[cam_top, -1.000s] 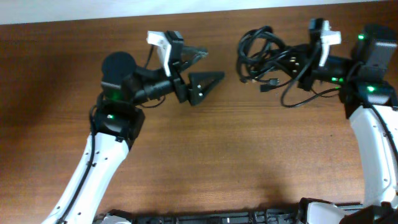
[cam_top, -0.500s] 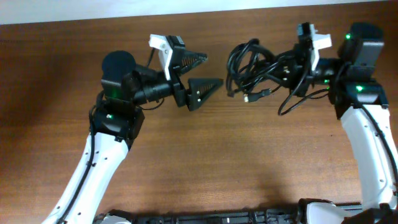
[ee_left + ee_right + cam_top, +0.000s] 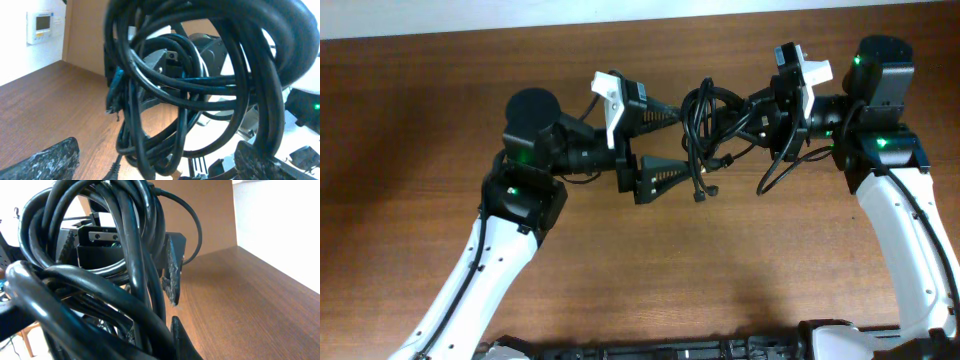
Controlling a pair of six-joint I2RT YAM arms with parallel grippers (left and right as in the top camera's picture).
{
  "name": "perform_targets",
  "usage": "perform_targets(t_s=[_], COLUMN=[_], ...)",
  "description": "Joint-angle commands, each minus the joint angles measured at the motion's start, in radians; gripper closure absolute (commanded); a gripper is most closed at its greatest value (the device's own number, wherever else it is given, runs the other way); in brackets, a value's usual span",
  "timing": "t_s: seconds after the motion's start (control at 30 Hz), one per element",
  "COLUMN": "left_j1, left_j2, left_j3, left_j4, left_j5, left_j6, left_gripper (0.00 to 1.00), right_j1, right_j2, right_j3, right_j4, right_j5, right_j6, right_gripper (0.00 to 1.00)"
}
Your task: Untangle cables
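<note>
I should grab the cables with my left gripper next, by the few pieces at the bundle's edge [image 3: 693,132] [image 3: 141,145]. The rest will then stay free to loosen.
The cables [image 3: 705,115] are a knotted black bundle held above the table between the two arms. My right gripper [image 3: 760,115] is shut on the bundle's right side; one loop [image 3: 782,170] hangs below it, and a plug end [image 3: 700,195] dangles on the left. My left gripper [image 3: 680,140] is open, and the bundle's left edge lies between its fingertips. In the left wrist view the cables [image 3: 190,85] fill the frame between the two spread fingers [image 3: 157,150]. In the right wrist view the cables [image 3: 95,255] block much of the left half of the frame, and my right gripper [image 3: 167,340] is mostly hidden.
The brown wooden table [image 3: 620,280] lies under both arms. A white wall runs along its far edge [image 3: 520,20]. A black strip [image 3: 650,350] lies at the near edge.
My right gripper has carried the cable bundle leftward. My left gripper has moved right, so the bundle now sits between its open fingers.
</note>
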Motion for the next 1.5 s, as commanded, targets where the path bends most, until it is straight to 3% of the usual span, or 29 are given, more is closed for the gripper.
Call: perform_targets(t_s=[0.0, 0.17, 0.33, 0.37, 0.4, 0.53, 0.57, 0.6, 0.8, 0.83, 0.87, 0.9, 0.93, 1.13, 1.33, 1.47], left_j1=[-0.011, -0.011, -0.011, -0.011, -0.011, -0.011, -0.011, -0.011, -0.011, -0.011, -0.011, -0.011, -0.011, -0.008, -0.008, -0.008], left_j2=[-0.014, -0.014, -0.014, -0.014, -0.014, -0.014, -0.014, -0.014, -0.014, -0.013, -0.013, -0.013, -0.013, -0.013, -0.013, -0.013], left_j3=[0.01, 0.01, 0.01, 0.01, 0.01, 0.01, 0.01, 0.01, 0.01, 0.01, 0.01, 0.01, 0.01, 0.01, 0.01, 0.01], left_j4=[0.005, 0.006, 0.006, 0.006, 0.005, 0.005, 0.005, 0.005, 0.005, 0.004, -0.001, -0.006, -0.006, -0.007, -0.025, -0.035], left_j5=[0.016, -0.055, -0.082, -0.086, -0.102, -0.12, -0.127, -0.127, -0.136, -0.144, -0.172, -0.202, -0.219, -0.286, -0.375, -0.474], left_j6=[0.031, 0.031, 0.031, 0.031, 0.031, 0.031, 0.031, 0.031, 0.031, 0.031, 0.031, 0.031, 0.031, 0.039, 0.322, 0.346], left_gripper=[0.03, 0.23, 0.36, 0.57, 0.73, 0.82, 0.97, 1.0, 1.0, 1.0, 1.0, 1.0, 1.0, 1.0, 1.0, 1.0], right_j1=[0.005, 0.005, 0.039, 0.039, 0.039, 0.039, 0.039, 0.039, 0.039, 0.039, 0.039, 0.038, 0.035, -0.036, -0.051, -0.049], right_j2=[-0.023, -0.023, -0.023, -0.023, -0.023, -0.023, -0.023, -0.023, -0.023, -0.023, -0.023, -0.023, -0.023, -0.023, -0.023, -0.023], right_j3=[0.002, 0.002, 0.002, 0.002, 0.002, 0.002, 0.002, 0.002, 0.002, 0.002, 0.002, 0.002, 0.002, 0.002, 0.002, 0.002], right_j4=[0.005, 0.004, 0.005, 0.006, 0.007, 0.007, 0.007, 0.007, 0.007, 0.007, 0.007, 0.007, 0.007, 0.008, 0.021, 0.085], right_j5=[-0.016, -0.016, -0.016, -0.016, -0.016, -0.016, -0.016, -0.016, -0.016, -0.016, -0.016, -0.016, -0.015, -0.012, 0.055, 0.056], right_j6=[0.001, 0.02, 0.019, 0.019, 0.019, 0.02, 0.02, 0.019, 0.019, 0.019, 0.02, 0.019, 0.02, 0.077, 0.41, 0.601], right_gripper=[0.96, 0.96, 0.96, 0.96, 0.96, 0.96, 0.96, 0.96, 0.96, 0.85, 0.39, 0.11, 0.01, 0.01, 0.01, 0.01])
